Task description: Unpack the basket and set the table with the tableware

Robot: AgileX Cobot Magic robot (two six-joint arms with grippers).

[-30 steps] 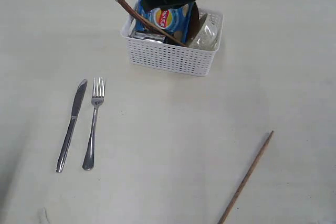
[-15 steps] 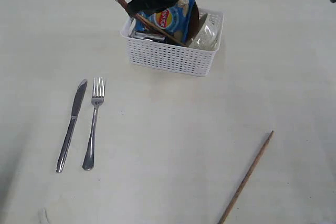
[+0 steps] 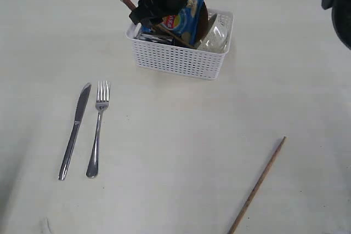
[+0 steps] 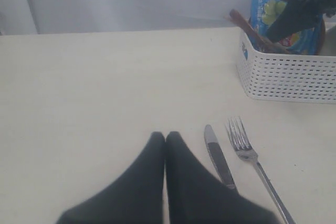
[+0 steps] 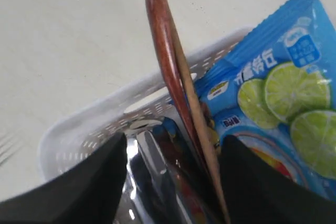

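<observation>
The reddish-brown spoon should be grabbed next by its handle (image 5: 191,129) with my right gripper, together with the chopstick (image 5: 202,129) beside the spoon, to set the table.
The white basket (image 3: 178,58) stands at the back of the table (image 3: 181,135). My right gripper (image 3: 147,21) hangs open over the basket's left end. In the right wrist view the open gripper (image 5: 173,142) straddles the reddish-brown spoon (image 5: 164,66), a chopstick (image 5: 193,114) and a shiny black-and-silver packet (image 5: 152,171), touching none that I can see. A brown plate (image 3: 203,23) and a pale bowl (image 3: 218,36) fill the basket's right end. Knife (image 3: 75,131) and fork (image 3: 97,130) lie side by side at the left; another chopstick (image 3: 256,186) lies front right. My left gripper (image 4: 165,136) is shut, empty, beside the knife (image 4: 218,156).
A blue chip bag (image 3: 184,17) stands upright in the basket behind the spoon, close to my right gripper's one finger; it shows as blue with lime slices (image 5: 283,87). The basket rim (image 5: 105,114) runs just beyond the fingertips. The fork (image 4: 252,156) lies between the knife and the basket (image 4: 289,77).
My right gripper has dropped and shifted left from above the chip bag to the basket's left end, and its jaws now stand apart. Nothing on the table has moved.
</observation>
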